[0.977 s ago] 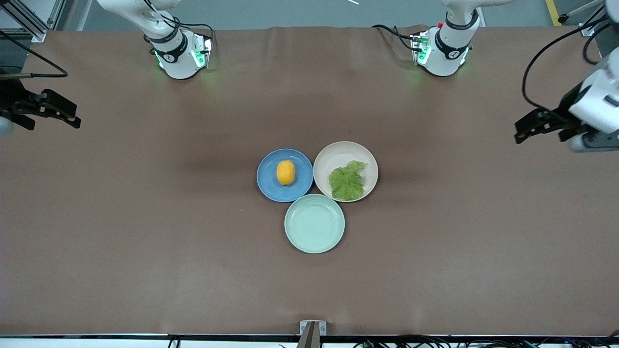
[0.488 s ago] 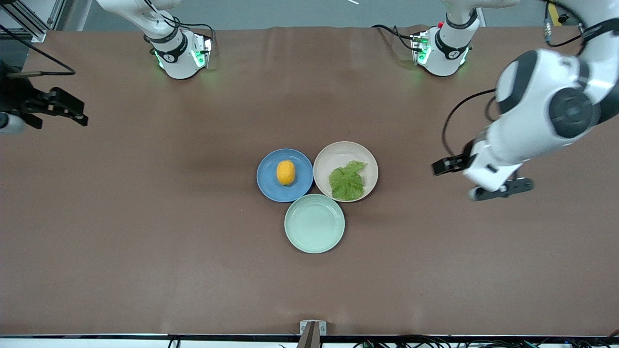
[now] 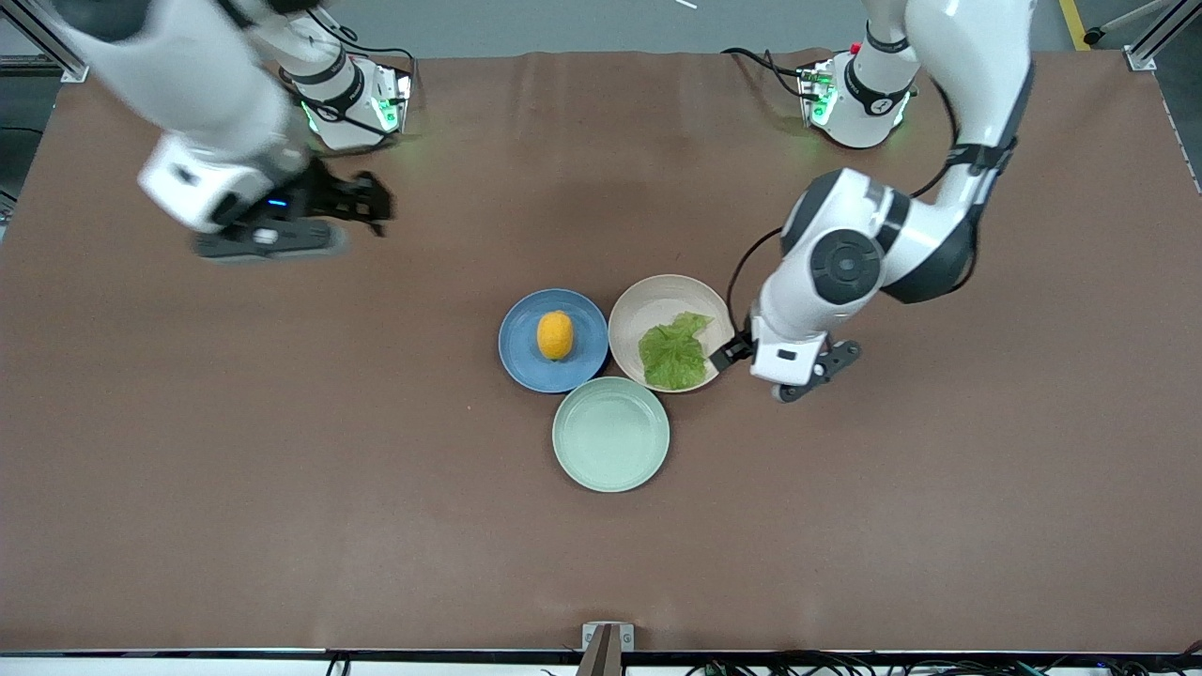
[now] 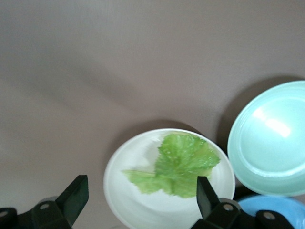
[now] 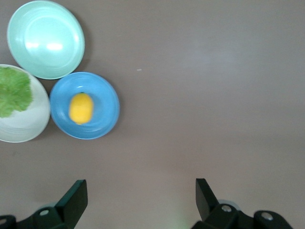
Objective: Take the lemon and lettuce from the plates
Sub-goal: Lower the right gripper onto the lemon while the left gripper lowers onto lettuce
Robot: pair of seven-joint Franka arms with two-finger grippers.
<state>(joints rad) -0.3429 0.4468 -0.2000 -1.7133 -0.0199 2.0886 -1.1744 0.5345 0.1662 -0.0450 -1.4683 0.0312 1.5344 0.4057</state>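
Observation:
I next need to grab the lemon by its rounded sides with my right gripper, so that I can pick it from the blue plate [image 3: 526, 361] [image 5: 105, 95].
The lemon [image 3: 555, 335] lies on the blue plate [image 3: 526, 361]. The lettuce [image 3: 673, 354] lies flat on the beige-pink plate [image 3: 657, 296] beside it. My left gripper [image 3: 731, 355] is open and empty, low over the beige-pink plate's rim toward the left arm's end. In the left wrist view the open gripper [image 4: 141, 186] frames the plate [image 4: 124, 195], with the lettuce [image 4: 178, 164] by one finger. My right gripper [image 3: 374, 205] is open and empty over bare table near the right arm's base. In the right wrist view the lemon [image 5: 81, 108] and blue plate [image 5: 105, 95] lie well off from the gripper [image 5: 141, 188].
An empty pale mint-green plate [image 3: 610, 434] touches both plates on the side nearer the front camera; it shows in the left wrist view [image 4: 269, 138] and the right wrist view [image 5: 45, 39]. The brown table [image 3: 282, 469] spreads wide around the three plates.
Both arms have swung in from the table's ends. The left gripper came down to the beige-pink plate's rim. The right gripper moved in over the table near its base.

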